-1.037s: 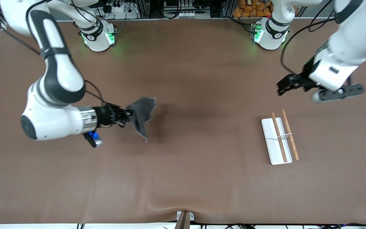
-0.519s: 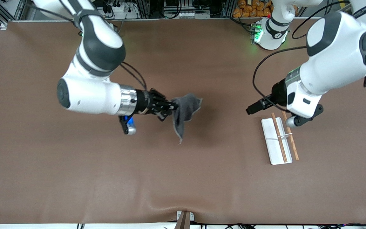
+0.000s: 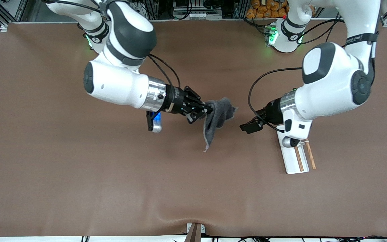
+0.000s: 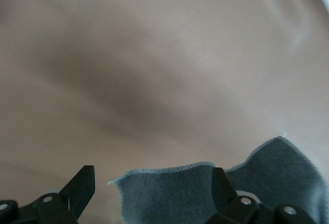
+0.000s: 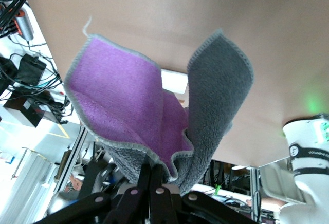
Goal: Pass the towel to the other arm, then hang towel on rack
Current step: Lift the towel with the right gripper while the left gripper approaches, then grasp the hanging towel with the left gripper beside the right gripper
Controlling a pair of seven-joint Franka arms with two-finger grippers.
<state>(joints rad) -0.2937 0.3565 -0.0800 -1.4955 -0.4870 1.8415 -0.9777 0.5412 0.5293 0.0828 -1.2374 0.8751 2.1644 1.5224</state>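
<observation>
My left gripper should take hold of the towel by its stitched edge (image 3: 232,109) next, so that it can hang the towel on the rack (image 3: 290,163).
The towel (image 3: 217,118) hangs in the air over the middle of the table, dark grey in the front view. The right wrist view shows the towel (image 5: 128,106) with a lilac-purple face and grey edges. My right gripper (image 3: 209,109) is shut on its top fold, seen as the right gripper (image 5: 158,175) with its fingers pressed together on the cloth. The other arm (image 3: 331,84) reaches in above the rack (image 3: 290,163). Its left gripper (image 3: 246,128) stands open a short way from the towel. In the left wrist view the towel (image 4: 175,196) shows between the spread fingers (image 4: 81,184), untouched.
The rack's white base and brown rods (image 3: 300,162) lie toward the left arm's end of the table, half covered by the left wrist. Both arm bases (image 3: 286,35) stand along the table's edge farthest from the front camera. A brown mat (image 3: 79,188) covers the table.
My right arm has carried the towel from its own end to the table's middle. The left arm has swung in over the rack toward the towel, gripper staying open.
</observation>
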